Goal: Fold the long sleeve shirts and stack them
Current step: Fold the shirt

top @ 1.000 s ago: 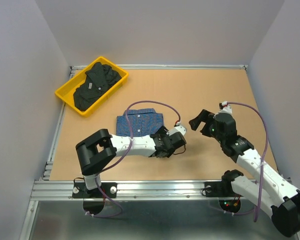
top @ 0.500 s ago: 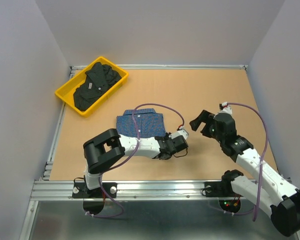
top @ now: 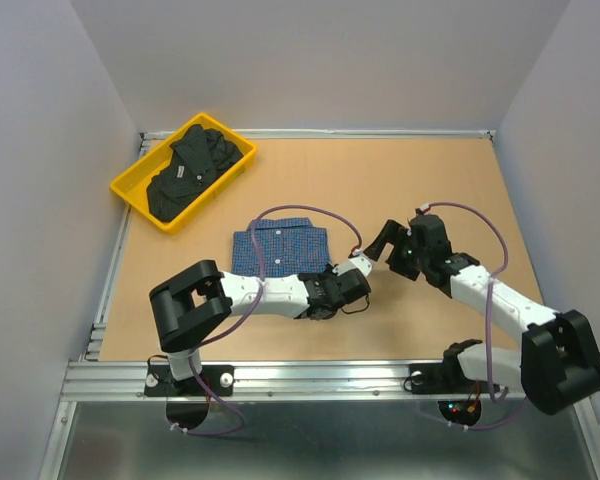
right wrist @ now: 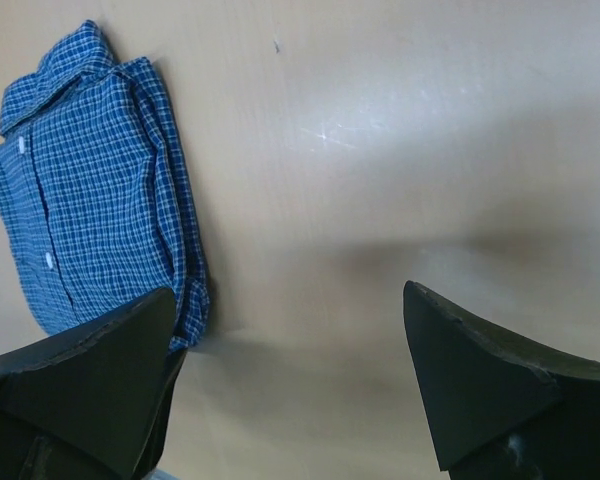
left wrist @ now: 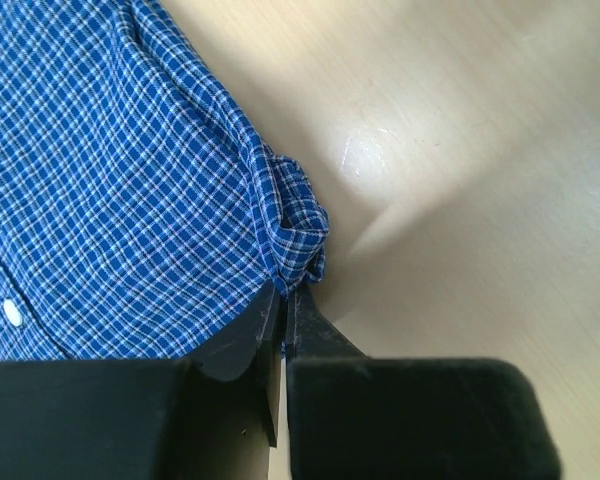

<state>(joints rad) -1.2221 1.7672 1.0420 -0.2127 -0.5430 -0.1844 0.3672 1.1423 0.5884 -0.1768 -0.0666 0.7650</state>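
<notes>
My right gripper grabs the blue checked shirt by its nearest folded side edge next, layers together, so it moves still folded for stacking.
The blue checked long sleeve shirt (top: 278, 245) lies folded on the table, left of centre. My left gripper (top: 325, 276) is at its near right corner. In the left wrist view the jaws (left wrist: 288, 300) are shut on a bunched corner of the blue shirt (left wrist: 110, 180). My right gripper (top: 388, 247) hovers open just to the right of that shirt, nothing between its fingers (right wrist: 90, 385). The right wrist view shows the blue shirt (right wrist: 90, 190) at its left, beside the left finger. The black long sleeve shirt (top: 190, 168) lies crumpled in the yellow tray.
The yellow tray (top: 130, 192) sits at the far left corner of the tan table (top: 430, 180). A metal rail (top: 310, 378) runs along the near edge, with both arm bases on it. Grey walls close in the table on three sides.
My left gripper has shut on the blue shirt's near right corner. The right arm has swung left, bringing its open gripper closer to the shirt.
</notes>
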